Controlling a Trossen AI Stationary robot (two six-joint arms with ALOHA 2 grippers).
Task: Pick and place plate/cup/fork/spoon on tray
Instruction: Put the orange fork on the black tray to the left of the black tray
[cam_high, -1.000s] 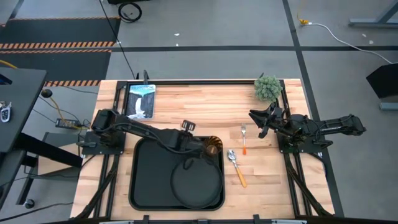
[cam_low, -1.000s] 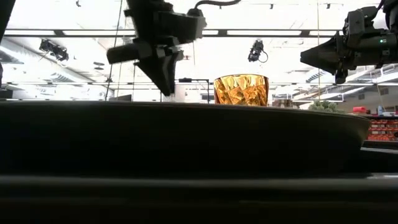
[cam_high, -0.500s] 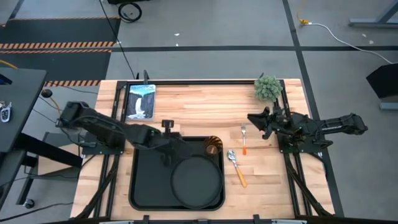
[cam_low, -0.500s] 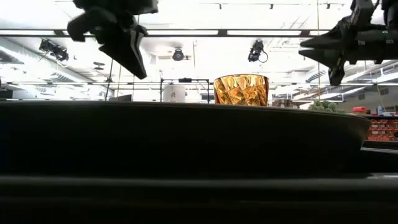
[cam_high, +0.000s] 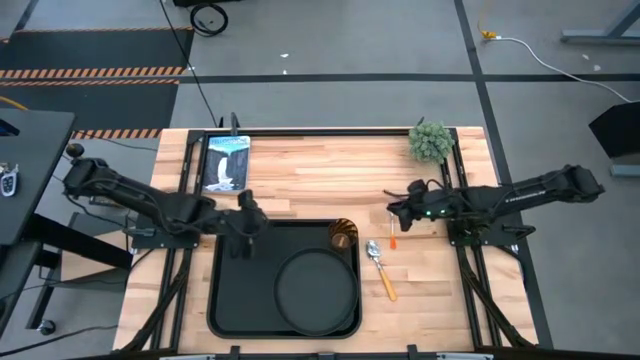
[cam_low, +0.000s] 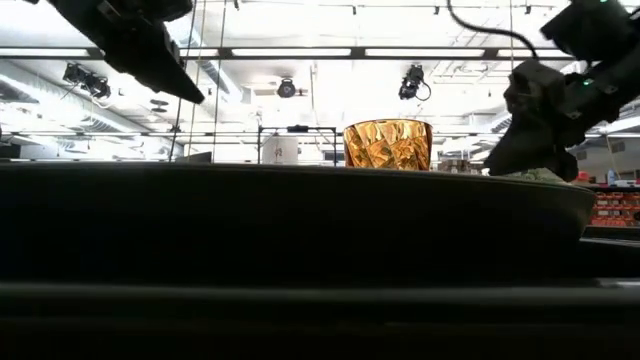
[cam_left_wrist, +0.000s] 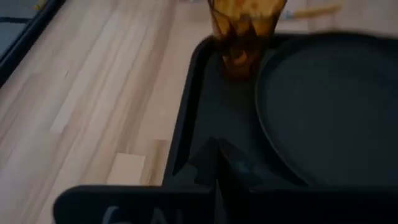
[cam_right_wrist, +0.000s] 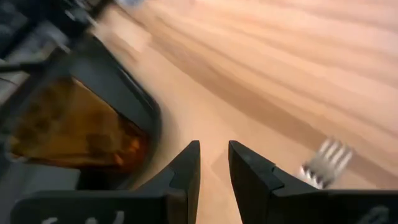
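Observation:
The right gripper grabs the fork by its neck below the fork's teeth next, to pick it up for the tray (cam_high: 225, 300).
The black tray (cam_high: 225, 300) lies at the table's near middle. The round black plate (cam_high: 317, 290) lies flat in its right half. The amber cup (cam_high: 343, 235) stands upright in the tray's far right corner and also shows in the low view (cam_low: 388, 144). The fork (cam_high: 394, 232) and the spoon (cam_high: 381, 270) lie on the wood right of the tray. My left gripper (cam_high: 243, 238) is shut and empty above the tray's far left part. My right gripper (cam_high: 392, 208) hovers by the fork's tines (cam_right_wrist: 323, 162), its fingers a little apart.
A small green plant (cam_high: 431, 141) stands at the far right corner. A framed waterfall picture (cam_high: 226, 160) lies at the far left. Bare wood (cam_high: 320, 170) stretches along the table's far side.
My left gripper has drawn back from beside the cup toward the table's left edge and risen, empty. My right gripper has moved left toward the fork's tines, gone down and tipped its fingers downward. Cup, plate, fork and spoon have stayed in place.

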